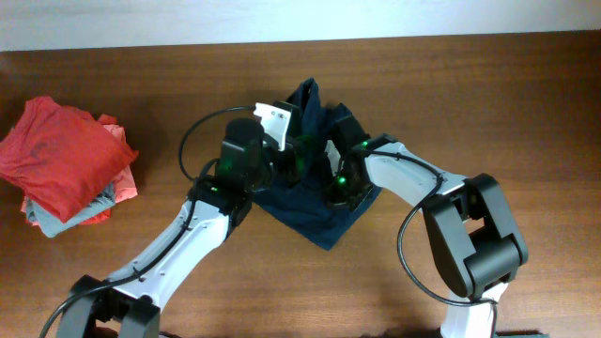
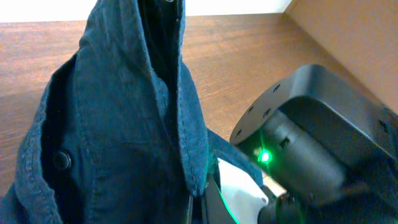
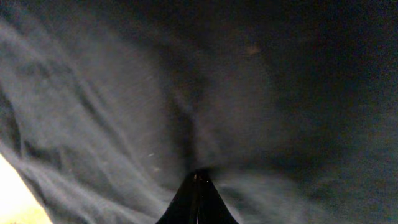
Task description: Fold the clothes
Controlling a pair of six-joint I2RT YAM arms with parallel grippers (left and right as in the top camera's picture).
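My left gripper needs to keep holding the navy garment and lower it about 8 cm before letting go, because the raised cloth at my fingers stands above the lower layer [image 1: 320,223].
The dark navy garment [image 1: 315,211] lies bunched at the table's middle, one part drawn up toward the back. My left gripper [image 1: 291,141] is shut on a fold of it; in the left wrist view the cloth [image 2: 124,124] rises from the jaws [image 2: 198,202] and shows a button. My right gripper [image 1: 331,150] is close beside the left, also shut on the fabric. In the right wrist view the cloth [image 3: 186,93] fills the frame, pinched at the fingertips [image 3: 198,177]. The right arm's wrist [image 2: 311,143] shows in the left wrist view.
A stack of folded red, coral and light blue garments [image 1: 66,160] sits at the left of the wooden table [image 1: 488,94]. Both arms meet over the garment.
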